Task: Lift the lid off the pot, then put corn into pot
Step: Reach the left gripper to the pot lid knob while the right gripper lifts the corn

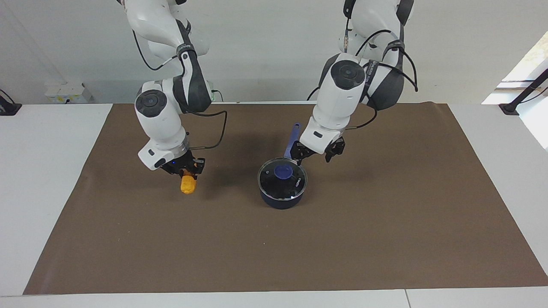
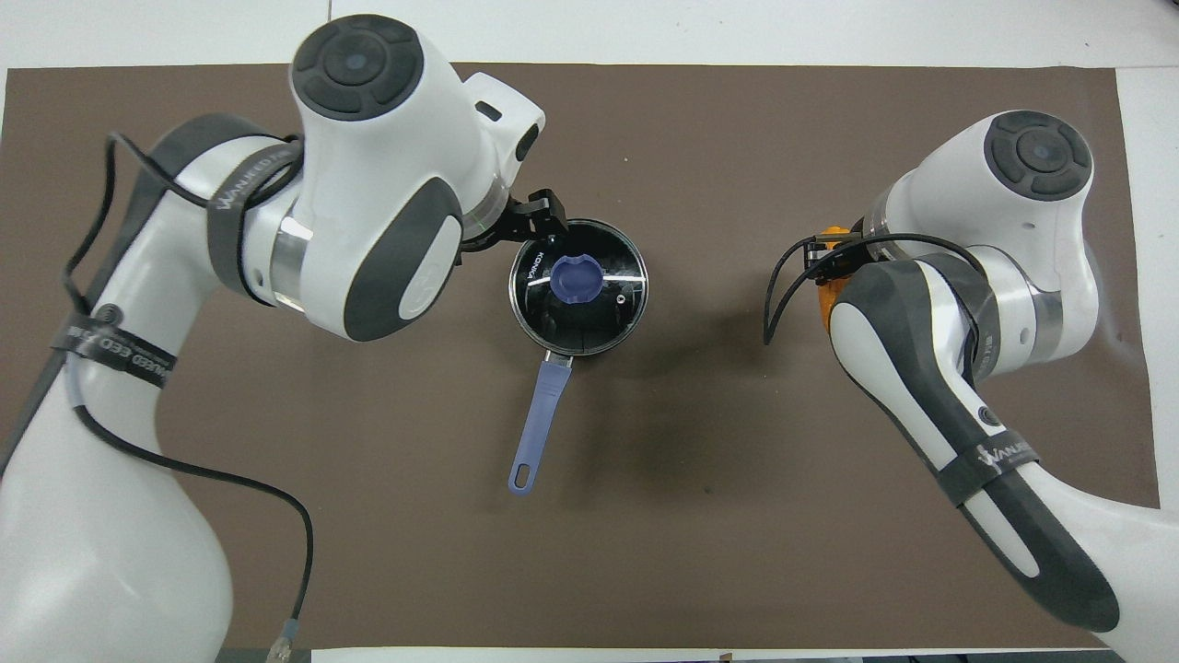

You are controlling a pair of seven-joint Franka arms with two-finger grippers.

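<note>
My left gripper is to take hold of the lid by its blue knob [image 2: 577, 280] next, so it can lift the lid off the pot [image 2: 559, 355].
The pot [image 1: 280, 200] stands mid-mat with the lid [image 1: 296, 183] on it, its blue knob [image 1: 283, 172] at the centre. The pot's handle [image 1: 292, 139] points toward the robots. In the overhead view the lid [image 2: 610, 313] covers the pot, whose handle [image 2: 542, 419] shows. My left gripper [image 1: 315, 154] is open and empty, raised at the lid's rim across from the handle; it also shows in the overhead view [image 2: 520, 221]. My right gripper [image 1: 188, 168] is shut on the corn [image 1: 188, 184], held upright low over the mat toward the right arm's end; the overhead view shows only a sliver of corn [image 2: 832, 281].
A brown mat [image 1: 385, 235] covers most of the white table [image 1: 43, 171]. A black clamp base [image 1: 509, 109] sits at the table edge by the left arm's end.
</note>
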